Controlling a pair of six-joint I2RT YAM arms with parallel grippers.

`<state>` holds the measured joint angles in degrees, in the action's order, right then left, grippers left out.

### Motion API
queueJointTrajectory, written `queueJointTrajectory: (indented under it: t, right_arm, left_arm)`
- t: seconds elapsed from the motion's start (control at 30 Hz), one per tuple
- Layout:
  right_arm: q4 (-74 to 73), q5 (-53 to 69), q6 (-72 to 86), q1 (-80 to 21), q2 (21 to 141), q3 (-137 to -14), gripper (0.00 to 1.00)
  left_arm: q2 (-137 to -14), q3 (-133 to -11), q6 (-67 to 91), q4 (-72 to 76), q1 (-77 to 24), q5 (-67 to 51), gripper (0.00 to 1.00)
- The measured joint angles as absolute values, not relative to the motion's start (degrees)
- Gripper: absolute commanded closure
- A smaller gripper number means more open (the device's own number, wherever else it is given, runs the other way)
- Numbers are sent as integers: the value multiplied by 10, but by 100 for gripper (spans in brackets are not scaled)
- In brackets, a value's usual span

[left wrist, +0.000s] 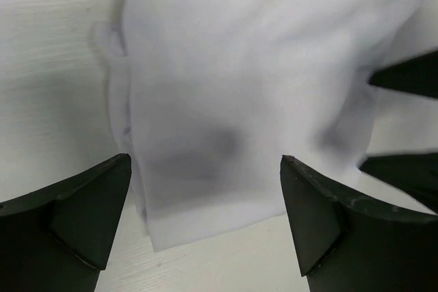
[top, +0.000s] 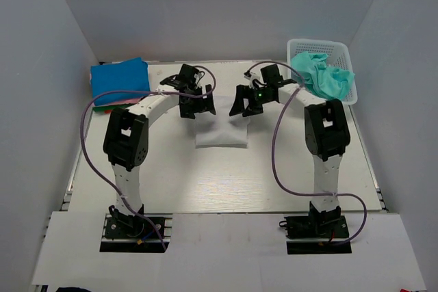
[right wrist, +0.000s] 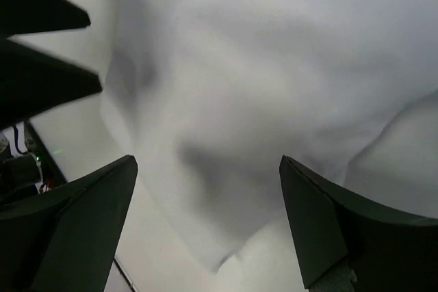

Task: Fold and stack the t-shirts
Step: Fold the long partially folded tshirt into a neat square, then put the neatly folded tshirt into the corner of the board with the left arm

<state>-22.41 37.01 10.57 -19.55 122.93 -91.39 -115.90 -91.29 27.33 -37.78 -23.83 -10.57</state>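
Note:
My left gripper pinches the side edge of the folded white t-shirt (top: 220, 132) next, layers together, to stack the t-shirt on the blue shirt.
A folded white t-shirt (top: 220, 132) lies flat on the middle of the table. It fills the left wrist view (left wrist: 246, 87) and the right wrist view (right wrist: 274, 80). My left gripper (top: 197, 107) hovers over its far left corner, open and empty. My right gripper (top: 245, 105) hovers over its far right corner, open and empty. A stack of folded shirts, bright blue (top: 121, 78) on top with pink and green edges below, sits at the far left. Teal shirts (top: 323, 76) lie crumpled in the basket.
A white plastic lattice basket (top: 304, 47) stands at the far right corner. Grey walls close in the table on three sides. Purple cables loop beside both arms.

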Motion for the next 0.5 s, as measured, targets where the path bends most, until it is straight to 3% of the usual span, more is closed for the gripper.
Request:
queueJointTrajectory:
  t: [0.3, 0.5]
  right_arm:
    - [-201, 350, 133, -195, 1033, -824, 10]
    - [-207, 316, 135, -192, 988, -822, 10]
  left_arm:
    - [-1161, -901, 326, -399, -229, -51, 0]
    - [-1229, -947, 340, -399, -223, -54, 0]
